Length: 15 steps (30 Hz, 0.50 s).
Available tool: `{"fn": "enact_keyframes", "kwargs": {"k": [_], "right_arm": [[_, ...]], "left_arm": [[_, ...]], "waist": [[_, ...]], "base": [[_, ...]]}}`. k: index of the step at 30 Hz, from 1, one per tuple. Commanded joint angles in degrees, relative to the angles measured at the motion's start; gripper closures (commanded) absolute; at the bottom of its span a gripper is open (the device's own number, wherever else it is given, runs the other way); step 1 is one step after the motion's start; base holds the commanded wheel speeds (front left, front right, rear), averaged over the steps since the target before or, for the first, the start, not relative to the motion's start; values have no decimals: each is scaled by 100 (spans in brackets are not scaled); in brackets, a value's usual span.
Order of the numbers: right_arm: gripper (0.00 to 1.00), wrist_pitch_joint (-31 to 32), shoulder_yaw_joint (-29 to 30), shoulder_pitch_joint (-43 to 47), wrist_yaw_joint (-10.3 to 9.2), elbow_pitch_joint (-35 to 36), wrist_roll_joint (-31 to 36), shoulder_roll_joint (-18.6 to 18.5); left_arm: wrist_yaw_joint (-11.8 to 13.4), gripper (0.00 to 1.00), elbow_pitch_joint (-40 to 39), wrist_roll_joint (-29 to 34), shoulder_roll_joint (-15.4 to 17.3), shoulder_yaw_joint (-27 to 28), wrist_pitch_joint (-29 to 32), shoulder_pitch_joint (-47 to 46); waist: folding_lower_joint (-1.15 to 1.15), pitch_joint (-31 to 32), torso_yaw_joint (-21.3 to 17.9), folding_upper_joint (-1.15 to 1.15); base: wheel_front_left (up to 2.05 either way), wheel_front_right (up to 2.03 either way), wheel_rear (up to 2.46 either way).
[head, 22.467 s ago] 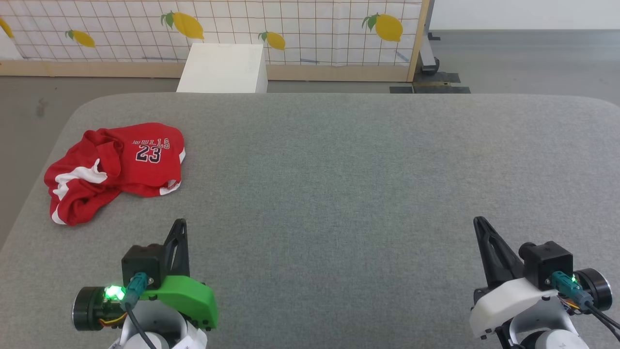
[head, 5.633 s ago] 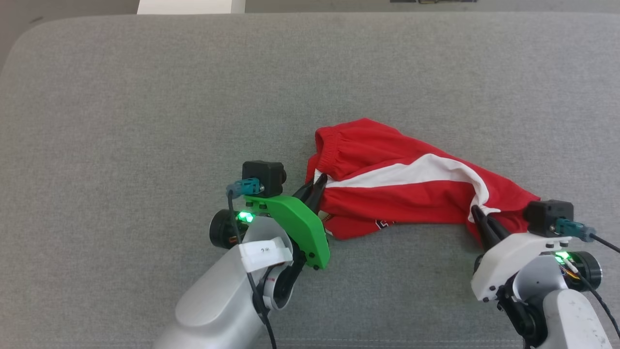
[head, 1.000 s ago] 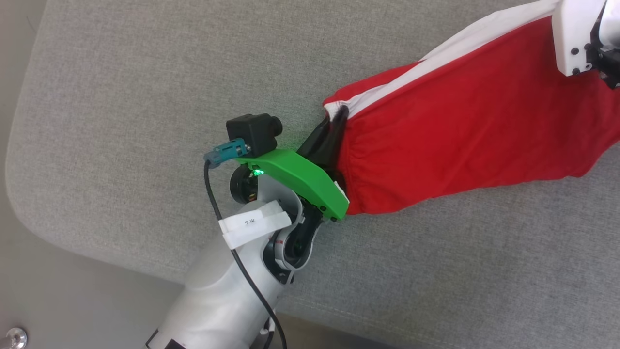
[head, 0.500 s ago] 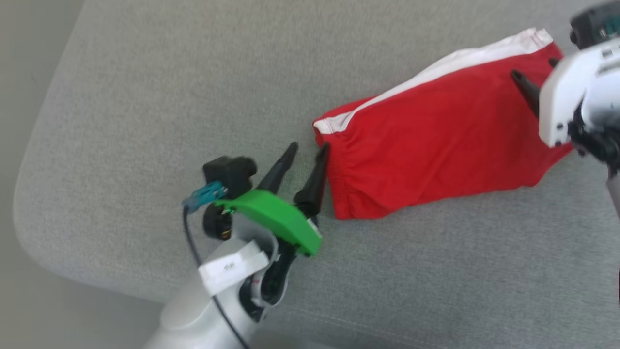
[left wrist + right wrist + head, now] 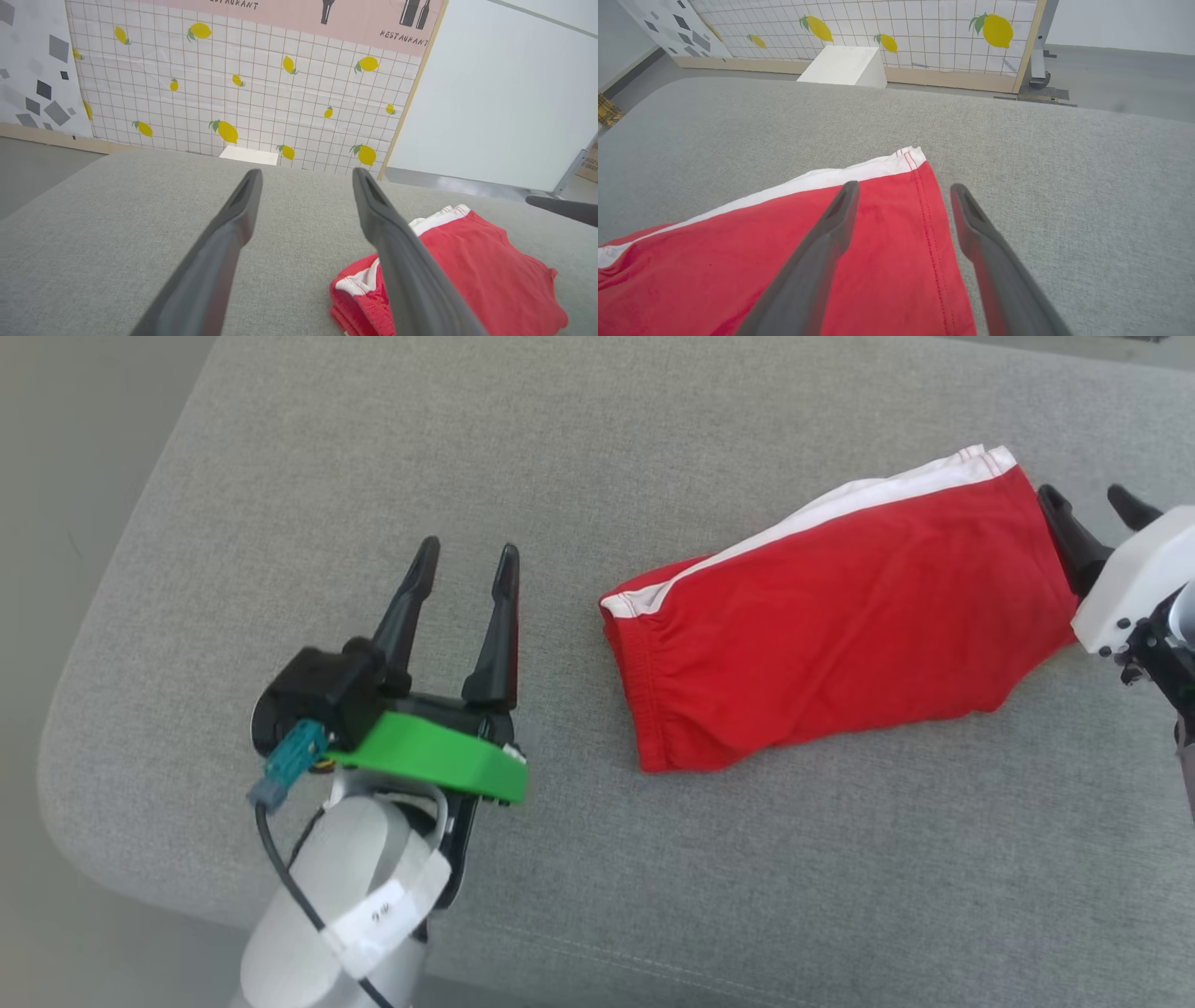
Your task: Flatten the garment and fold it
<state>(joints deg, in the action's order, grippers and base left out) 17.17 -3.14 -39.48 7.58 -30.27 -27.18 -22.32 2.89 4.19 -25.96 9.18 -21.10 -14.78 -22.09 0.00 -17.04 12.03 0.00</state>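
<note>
My right gripper will next pick up the shorts [image 5: 840,616] by the stitched leg hem [image 5: 1028,504], to fold the shorts into a compact bundle.
The red shorts [image 5: 840,616] lie folded lengthwise and fairly flat on the grey table, white side stripe along the far edge, waistband end at the left, leg hem at the right. My left gripper [image 5: 465,562] stands open and empty, a hand's width left of the waistband; its wrist view has the shorts [image 5: 472,270] to the right of the left gripper [image 5: 306,175]. My right gripper [image 5: 1094,497] is open just beyond the hem end. In its wrist view the right gripper [image 5: 903,189] hovers open over the hem of the shorts [image 5: 878,261]. The print is hidden.
The padded grey table [image 5: 653,896] has its rounded left corner near my left arm, with floor beyond. A white box [image 5: 843,65] and a lemon-patterned wall panel [image 5: 243,93] stand past the far edge.
Both grippers have let go of the shorts, which now lie flat. The left gripper has drawn away to the left and opened wide; the right has backed off to the hem end. The camera has shifted.
</note>
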Motion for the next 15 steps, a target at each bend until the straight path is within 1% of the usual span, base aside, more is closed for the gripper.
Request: {"fn": "enact_keyframes", "kwargs": {"k": [1,5,7,11,15], "right_arm": [[0,17,112,9,-9,-113,59,84],[0,139,438,-235,-9,-499,267,226],[0,278,597,-389,-9,-743,428,287],[0,567,869,-737,-9,-1182,872,343],[0,883,1142,-1003,-9,-1537,1231,407]], "left_arm": [[-172,0,-34,263,-131,197,-20,184],[-560,0,-102,763,-385,714,-20,369],[-683,0,-123,918,-472,911,-21,429],[-845,0,-182,1106,-579,1184,-21,478],[-912,0,-224,1160,-619,1301,-21,480]], "waist": [[0,-47,23,0],[0,-170,50,0],[0,-241,73,0],[0,-399,152,0],[0,-532,261,0]], "base": [[0,0,0],[0,0,0],[0,0,0],[0,0,0],[0,0,0]]}}
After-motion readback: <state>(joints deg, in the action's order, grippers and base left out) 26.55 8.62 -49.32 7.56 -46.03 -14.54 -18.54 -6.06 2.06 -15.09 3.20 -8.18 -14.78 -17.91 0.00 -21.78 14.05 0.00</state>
